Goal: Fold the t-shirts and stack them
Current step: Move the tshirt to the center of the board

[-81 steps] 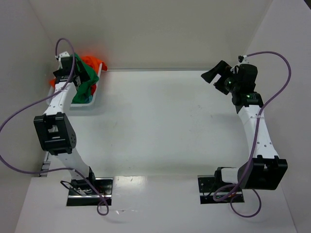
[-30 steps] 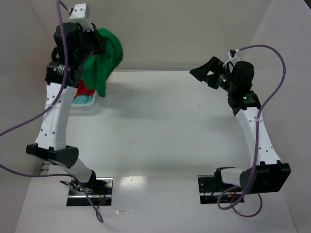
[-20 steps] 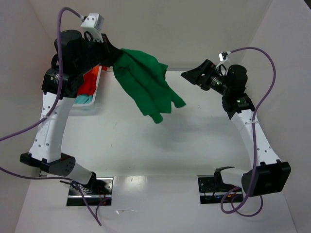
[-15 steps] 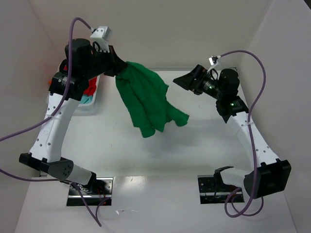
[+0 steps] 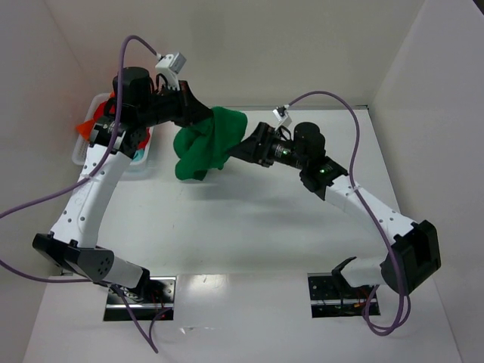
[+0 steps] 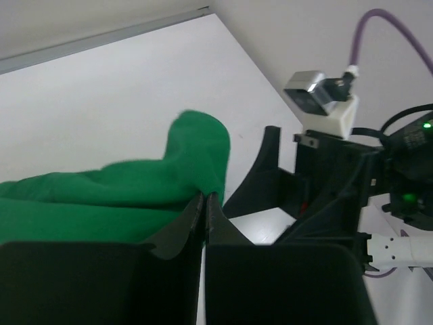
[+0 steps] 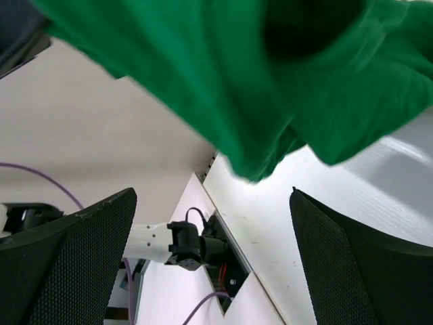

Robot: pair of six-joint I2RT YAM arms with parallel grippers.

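My right gripper grabs the green t-shirt's side facing it next, free of the left gripper's pinch, to hand over and spread the t-shirt for folding.
A bright green t-shirt hangs bunched in the air over the table's back middle. My left gripper is shut on its upper edge. In the left wrist view the jaws meet tightly with a pinch of green cloth between them. My right gripper stands open just right of the hanging shirt, pointing at it. In the right wrist view the green t-shirt fills the top, just beyond the wide-apart fingers. Orange, red and teal t-shirts lie in the basket.
A white slotted basket sits at the back left against the wall. White walls close in the table on the left, back and right. The arm bases are bolted at the near edge.
My left arm has lifted the green t-shirt out of the basket and swung it right over the table. My right gripper has reached left until it is beside the shirt.
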